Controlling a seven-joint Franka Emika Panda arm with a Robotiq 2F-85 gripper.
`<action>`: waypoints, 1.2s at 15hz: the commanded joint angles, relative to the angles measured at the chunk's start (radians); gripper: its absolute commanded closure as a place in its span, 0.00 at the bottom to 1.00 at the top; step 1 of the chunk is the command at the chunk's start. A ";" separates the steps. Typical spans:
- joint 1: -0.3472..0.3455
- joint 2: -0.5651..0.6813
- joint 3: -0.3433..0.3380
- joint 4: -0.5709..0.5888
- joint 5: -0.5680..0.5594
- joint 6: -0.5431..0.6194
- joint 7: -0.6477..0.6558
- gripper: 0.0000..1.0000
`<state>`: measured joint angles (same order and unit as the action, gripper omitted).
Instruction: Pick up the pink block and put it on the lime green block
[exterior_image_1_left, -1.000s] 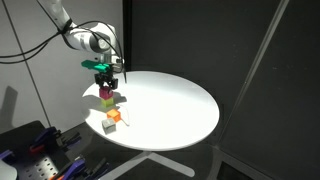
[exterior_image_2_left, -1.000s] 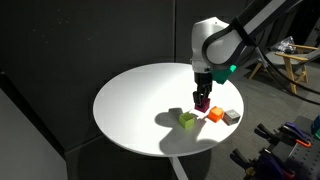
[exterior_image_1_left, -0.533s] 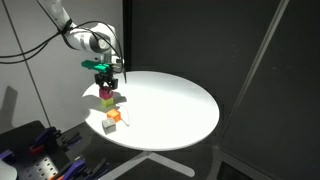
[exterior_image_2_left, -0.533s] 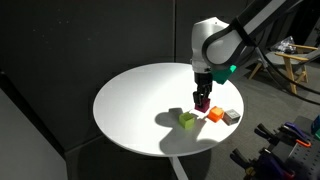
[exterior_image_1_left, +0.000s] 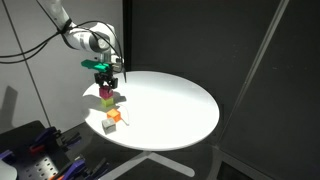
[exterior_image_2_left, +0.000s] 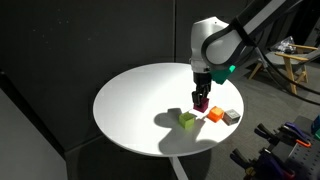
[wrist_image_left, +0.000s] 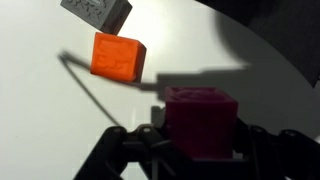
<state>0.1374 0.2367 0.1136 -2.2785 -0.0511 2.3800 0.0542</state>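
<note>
My gripper should keep holding the pink block from here until it rests on the lime green block (exterior_image_1_left: 107, 102), since the pink block's lower edge hovers above that block's top. It needs to move about 6 cm across, toward the lime green block, and lower about 4 cm before it's time to let go.
My gripper (exterior_image_2_left: 201, 98) is shut on the pink block (wrist_image_left: 200, 122), a dark magenta cube held between the two fingers well above the white round table (exterior_image_2_left: 140, 95). The block also shows in both exterior views (exterior_image_1_left: 106, 92) (exterior_image_2_left: 201, 100). The lime green block (exterior_image_2_left: 187, 120) sits on the table next to the held block; in an exterior view it appears right below it (exterior_image_1_left: 107, 101). The green block is out of the wrist view.
A small orange cube (wrist_image_left: 118, 56) (exterior_image_2_left: 214, 114) (exterior_image_1_left: 114, 116) and a whitish-grey cube (wrist_image_left: 98, 12) (exterior_image_2_left: 231, 116) (exterior_image_1_left: 109, 126) lie close by near the table's edge. Dark curtains stand behind. Clutter (exterior_image_1_left: 40, 155) sits beside the table.
</note>
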 joint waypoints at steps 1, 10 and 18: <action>0.009 0.011 0.007 0.028 -0.005 -0.001 -0.013 0.73; 0.040 0.091 0.010 0.123 -0.036 -0.029 -0.006 0.73; 0.069 0.170 0.006 0.203 -0.090 -0.048 0.000 0.73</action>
<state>0.1921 0.3775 0.1261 -2.1248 -0.1158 2.3691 0.0527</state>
